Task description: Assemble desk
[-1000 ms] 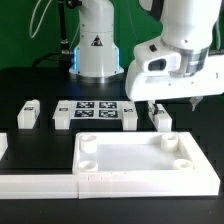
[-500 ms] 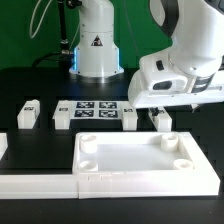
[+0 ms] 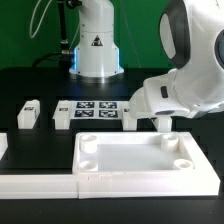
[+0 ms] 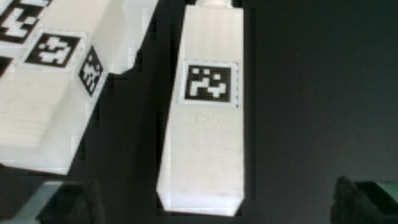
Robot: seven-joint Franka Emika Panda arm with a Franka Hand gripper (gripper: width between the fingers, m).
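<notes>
The tagged leg is still below my open fingers in the wrist view, so my gripper needs to lower before it closes on the leg.
The white desk top (image 3: 135, 160), a tray with a raised rim, lies at the front of the exterior view. Short white legs lie behind it: two at the exterior view's left (image 3: 28, 113) (image 3: 62, 117), one (image 3: 130, 116) by the marker board, and one (image 3: 161, 123) furthest to the right. My gripper (image 3: 159, 113) hangs tilted just over that rightmost leg. In the wrist view this tagged leg (image 4: 210, 110) lies lengthwise between my fingers. The gripper (image 4: 210, 205) is open, with dark fingertips (image 4: 365, 200) on either side and apart from the leg.
The marker board (image 3: 95, 109) lies between the legs. A low white border strip (image 3: 35, 182) runs along the front left. The robot base (image 3: 97, 45) stands at the back. Another tagged white part (image 4: 63, 85) lies beside the leg in the wrist view.
The arm has tipped over and swung lower toward the exterior view's right. The hand now sits closer over the rightmost leg. No part has moved.
</notes>
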